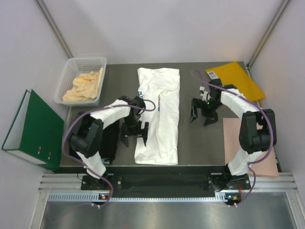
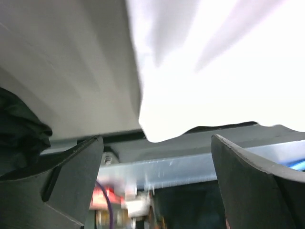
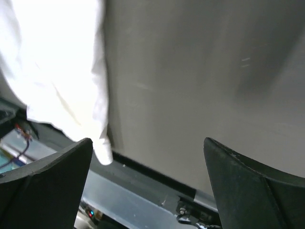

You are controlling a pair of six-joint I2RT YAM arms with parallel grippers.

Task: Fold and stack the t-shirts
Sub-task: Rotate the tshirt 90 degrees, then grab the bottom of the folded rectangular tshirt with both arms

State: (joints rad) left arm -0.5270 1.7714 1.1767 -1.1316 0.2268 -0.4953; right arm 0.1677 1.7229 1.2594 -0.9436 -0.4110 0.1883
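Note:
My left gripper is to pick up the t-shirt's near corner next, so that it can fold the near end of the white t-shirt (image 1: 159,119) toward the collar.
The white t-shirt (image 1: 159,119) lies as a long narrow strip down the middle of the table, collar end at the back. My left gripper (image 1: 134,139) hovers open at the strip's near left edge, holding nothing. In the left wrist view the white t-shirt (image 2: 214,71) fills the upper right, beyond the left gripper (image 2: 157,181). The black t-shirt (image 1: 108,143) lies bunched at the near left, partly under my left arm, and shows as a dark mass (image 2: 19,133). My right gripper (image 1: 200,118) stands open to the right of the strip, apart from it; the white t-shirt (image 3: 57,71) is off its left side.
A white basket (image 1: 66,76) holding a yellow cloth (image 1: 85,86) stands at the back left. An orange-yellow envelope (image 1: 236,78) lies at the back right, a pink sheet (image 1: 236,138) at the near right. A green binder (image 1: 31,129) sits off the table's left edge.

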